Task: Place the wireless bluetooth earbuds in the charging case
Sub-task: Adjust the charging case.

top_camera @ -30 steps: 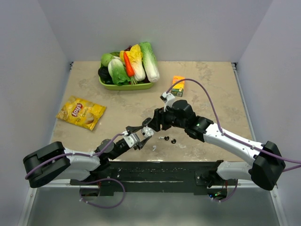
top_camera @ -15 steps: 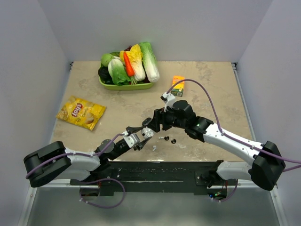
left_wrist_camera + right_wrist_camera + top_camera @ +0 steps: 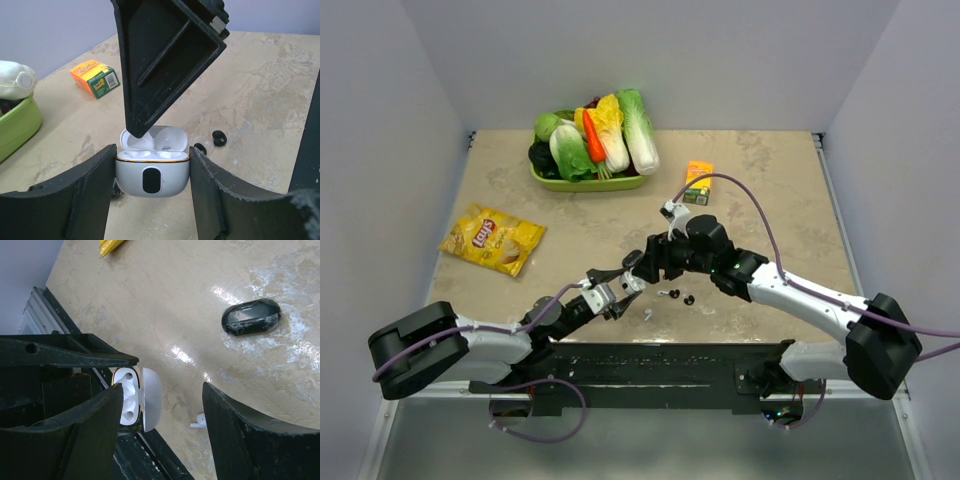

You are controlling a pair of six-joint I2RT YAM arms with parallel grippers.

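The open lid of the case is upright between the right gripper's fingers, so the fingers would hold the lid if they closed now.
My left gripper (image 3: 613,295) is shut on the white charging case (image 3: 152,172) and holds it upright just above the table, with its lid (image 3: 159,138) open. The case also shows in the right wrist view (image 3: 125,399), and its sockets look empty there. My right gripper (image 3: 642,268) is open, and one of its fingers (image 3: 165,65) hangs with its tip right over the case's opening. Two black earbuds (image 3: 218,138) (image 3: 200,148) lie on the table just right of the case. One white earbud (image 3: 200,421) lies near the front edge.
An orange carton (image 3: 698,182) stands behind the right arm. A green tray (image 3: 582,182) of vegetables sits at the back. A yellow chip bag (image 3: 492,238) lies at the left. A black rail (image 3: 650,362) runs along the near edge.
The right arm has shifted slightly, and its gripper stays at the case. The left gripper and the case hold still.
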